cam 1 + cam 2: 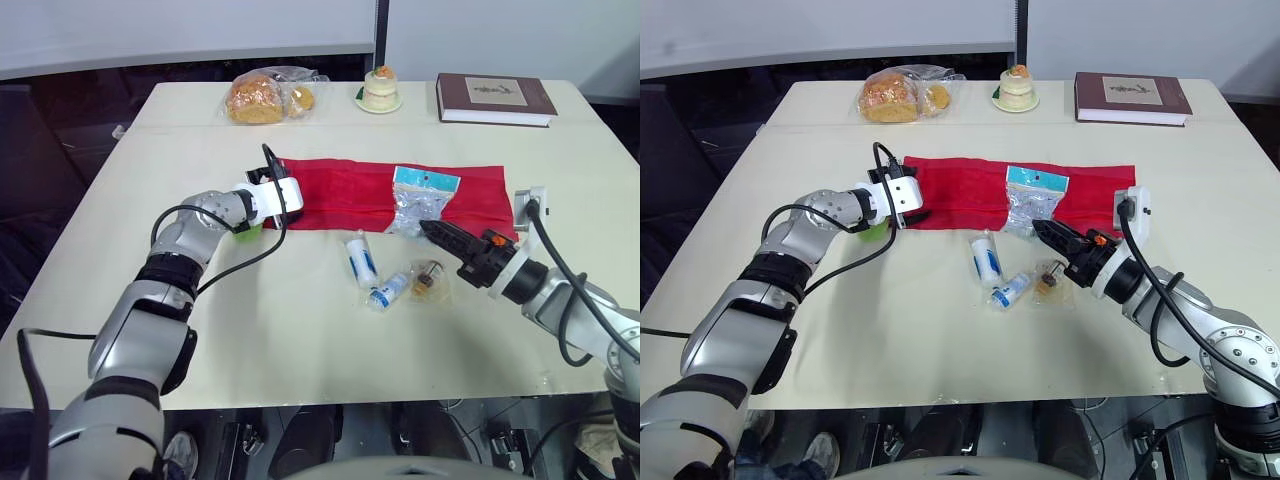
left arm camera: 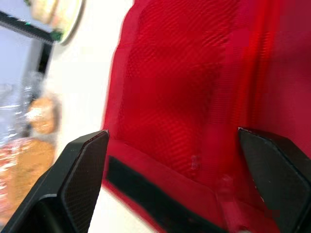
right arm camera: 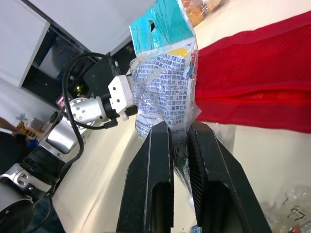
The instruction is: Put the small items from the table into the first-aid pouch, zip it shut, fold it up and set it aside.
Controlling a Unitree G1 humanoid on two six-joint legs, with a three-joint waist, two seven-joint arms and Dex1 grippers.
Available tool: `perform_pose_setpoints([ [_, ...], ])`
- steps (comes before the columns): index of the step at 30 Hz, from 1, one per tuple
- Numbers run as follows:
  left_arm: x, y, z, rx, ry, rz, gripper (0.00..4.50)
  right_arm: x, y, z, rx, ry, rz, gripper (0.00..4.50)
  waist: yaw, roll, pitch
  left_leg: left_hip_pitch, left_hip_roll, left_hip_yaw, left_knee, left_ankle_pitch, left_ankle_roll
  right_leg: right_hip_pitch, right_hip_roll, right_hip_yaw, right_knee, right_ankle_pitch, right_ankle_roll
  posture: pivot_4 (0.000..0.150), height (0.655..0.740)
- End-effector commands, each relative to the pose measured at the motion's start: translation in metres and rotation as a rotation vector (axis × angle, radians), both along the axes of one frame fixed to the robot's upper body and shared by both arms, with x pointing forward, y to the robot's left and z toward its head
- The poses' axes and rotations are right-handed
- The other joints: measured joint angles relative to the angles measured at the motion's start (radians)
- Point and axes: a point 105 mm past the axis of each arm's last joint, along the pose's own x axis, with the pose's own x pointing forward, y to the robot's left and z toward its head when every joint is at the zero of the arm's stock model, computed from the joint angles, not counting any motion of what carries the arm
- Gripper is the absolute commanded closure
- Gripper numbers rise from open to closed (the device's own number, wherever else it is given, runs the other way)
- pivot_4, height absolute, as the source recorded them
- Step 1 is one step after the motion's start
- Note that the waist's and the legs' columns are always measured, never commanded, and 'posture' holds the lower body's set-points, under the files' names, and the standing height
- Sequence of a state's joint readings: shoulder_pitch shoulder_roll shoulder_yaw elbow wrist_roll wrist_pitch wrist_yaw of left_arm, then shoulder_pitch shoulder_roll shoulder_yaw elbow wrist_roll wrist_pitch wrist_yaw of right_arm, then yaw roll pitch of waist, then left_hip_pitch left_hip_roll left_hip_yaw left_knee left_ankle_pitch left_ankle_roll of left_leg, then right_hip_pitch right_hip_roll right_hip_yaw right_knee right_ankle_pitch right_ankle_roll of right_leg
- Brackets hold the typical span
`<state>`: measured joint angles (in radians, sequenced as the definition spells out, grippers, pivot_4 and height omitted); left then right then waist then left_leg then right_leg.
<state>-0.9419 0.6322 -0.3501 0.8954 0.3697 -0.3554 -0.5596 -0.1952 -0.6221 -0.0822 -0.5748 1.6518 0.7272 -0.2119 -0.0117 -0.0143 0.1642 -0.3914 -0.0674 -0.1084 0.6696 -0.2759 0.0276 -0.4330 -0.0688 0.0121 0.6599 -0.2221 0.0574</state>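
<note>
The left gripper needs to grab the pouch by its zipper edge (image 2: 258, 63) next, as that edge stands up in a fold while the red mesh (image 2: 170, 92) lies flat on the tabletop.
The red first-aid pouch (image 1: 350, 185) lies unfolded flat across the middle of the table. My left gripper (image 2: 172, 138) is at the pouch's left end, open, with one finger on each side of the red mesh fabric (image 2: 194, 87). My right gripper (image 3: 179, 132) is shut on the lower edge of a clear packet with a blue header card (image 1: 422, 198), holding it over the pouch's front edge. On the table in front of the pouch lie a white tube (image 1: 360, 258), a small blue-labelled bottle (image 1: 388, 291) and a small clear bag (image 1: 428, 278).
Along the far edge are a bagged loaf of bread (image 1: 262, 97), a small cake on a plate (image 1: 380, 90) and a brown book (image 1: 493, 98). Something green (image 1: 246, 231) sits beside my left wrist. Cables trail from both arms over the table.
</note>
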Motion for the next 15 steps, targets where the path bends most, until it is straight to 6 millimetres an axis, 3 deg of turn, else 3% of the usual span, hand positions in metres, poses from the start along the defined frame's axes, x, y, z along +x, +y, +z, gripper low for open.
perform_pose_setpoints([
  [1, 0.011, 0.008, 0.018, 0.051, -0.112, 0.056, 0.02, -0.004, 0.000, 0.014, 0.020, -0.060, -0.013, 4.50, -0.001, 0.000, 0.000, 0.000, 0.000, 0.000, 0.000, 0.000, 0.000, 0.000, 0.001, 0.000, 0.000, 0.000, 0.000, 0.150, 0.7289],
  [5, 0.013, 0.009, 0.017, 0.040, -0.114, 0.067, 0.02, -0.003, -0.001, 0.013, 0.020, -0.061, -0.023, 4.50, -0.002, 0.000, 0.000, 0.000, -0.001, 0.000, 0.000, 0.000, 0.000, 0.000, 0.001, 0.000, 0.001, 0.000, 0.001, 0.150, 0.7289],
  [8, 0.009, 0.008, 0.009, 0.041, -0.075, 0.042, 0.79, -0.003, 0.000, 0.013, 0.020, -0.062, -0.027, 4.50, -0.002, 0.000, 0.000, 0.000, -0.001, 0.000, 0.000, 0.000, 0.000, 0.000, 0.001, 0.000, 0.001, 0.000, 0.001, 0.150, 0.7289],
  [15, 0.008, 0.012, 0.007, 0.048, -0.063, 0.044, 4.18, -0.002, 0.000, 0.012, 0.023, -0.064, -0.034, 4.50, -0.002, 0.000, 0.000, 0.000, -0.001, 0.000, 0.000, 0.000, 0.000, 0.000, 0.001, 0.000, 0.001, 0.000, 0.001, 0.150, 0.7289],
])
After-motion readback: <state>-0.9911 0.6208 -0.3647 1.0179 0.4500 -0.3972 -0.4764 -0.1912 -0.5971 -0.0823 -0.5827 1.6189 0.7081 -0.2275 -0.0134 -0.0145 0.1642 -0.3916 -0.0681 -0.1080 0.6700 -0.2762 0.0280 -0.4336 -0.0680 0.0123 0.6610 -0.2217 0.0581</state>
